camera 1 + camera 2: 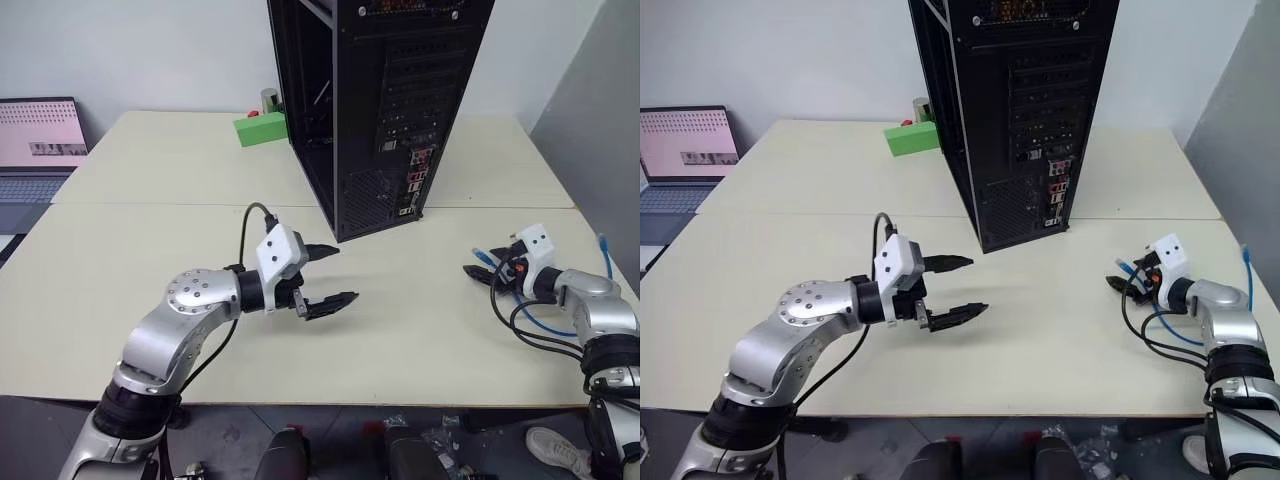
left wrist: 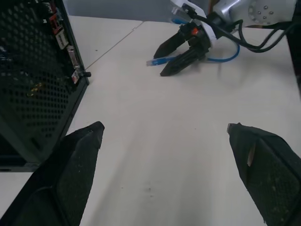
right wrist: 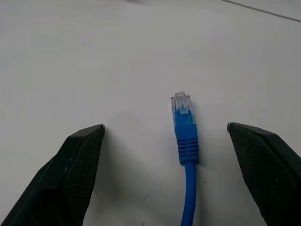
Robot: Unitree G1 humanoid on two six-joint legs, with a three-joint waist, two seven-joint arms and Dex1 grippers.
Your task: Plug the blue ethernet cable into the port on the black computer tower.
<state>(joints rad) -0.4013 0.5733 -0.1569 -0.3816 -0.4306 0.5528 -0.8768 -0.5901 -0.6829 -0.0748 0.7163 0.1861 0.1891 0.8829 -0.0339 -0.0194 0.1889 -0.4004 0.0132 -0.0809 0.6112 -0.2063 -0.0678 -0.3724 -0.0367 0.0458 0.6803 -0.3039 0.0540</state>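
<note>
My right gripper needs to close now. My fingers reach down on either side of the blue plug [image 1: 484,257] [image 3: 187,139], so they would hold it.
The black computer tower [image 1: 385,100] stands upright at the table's far middle, its rear panel with the coloured connector cluster [image 1: 417,178] turned toward the right. The port itself is too small to single out there. The blue ethernet cable [image 1: 545,322] loops on the table at the right, and one plug [image 3: 184,122] lies flat between the open fingers of my right gripper [image 3: 164,128], touching neither. My left gripper [image 1: 345,272] hovers open and empty in front of the tower, pointing right toward the right gripper [image 2: 160,63].
A grey laptop [image 1: 40,140] sits open at the far left. A green box [image 1: 260,128] with a silver cylinder [image 1: 270,100] behind it stands left of the tower. A grey partition [image 1: 600,120] rises at the right. The table's front edge [image 1: 300,400] is close to me.
</note>
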